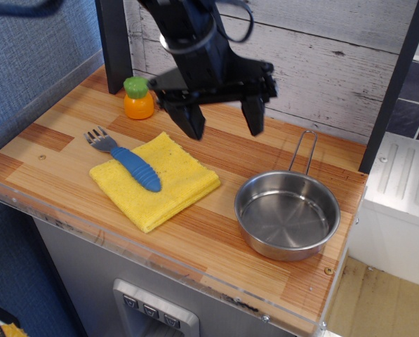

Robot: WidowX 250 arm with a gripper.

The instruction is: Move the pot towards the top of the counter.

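Note:
The gripper will next grip the pot (pixel 288 216) by its steel side (pixel 242 220), and then it can move the pot towards the top of the counter.
The pot (pixel 288 216) is a shallow shiny steel pan at the front right of the wood-plank counter (pixel 216 144), its thin wire loop handle (pixel 304 152) pointing towards the back wall. My black gripper (pixel 224 131) hangs open and empty above the middle of the counter, up and to the left of the pot, apart from it. Its two fingers point down, spread wide.
A folded yellow cloth (pixel 156 180) lies at the front left with a blue-handled fork (pixel 125 160) on it. An orange toy with a green top (pixel 137 97) stands at the back left by a dark post (pixel 115 42). Another dark post (pixel 391 84) rises behind the pot at right.

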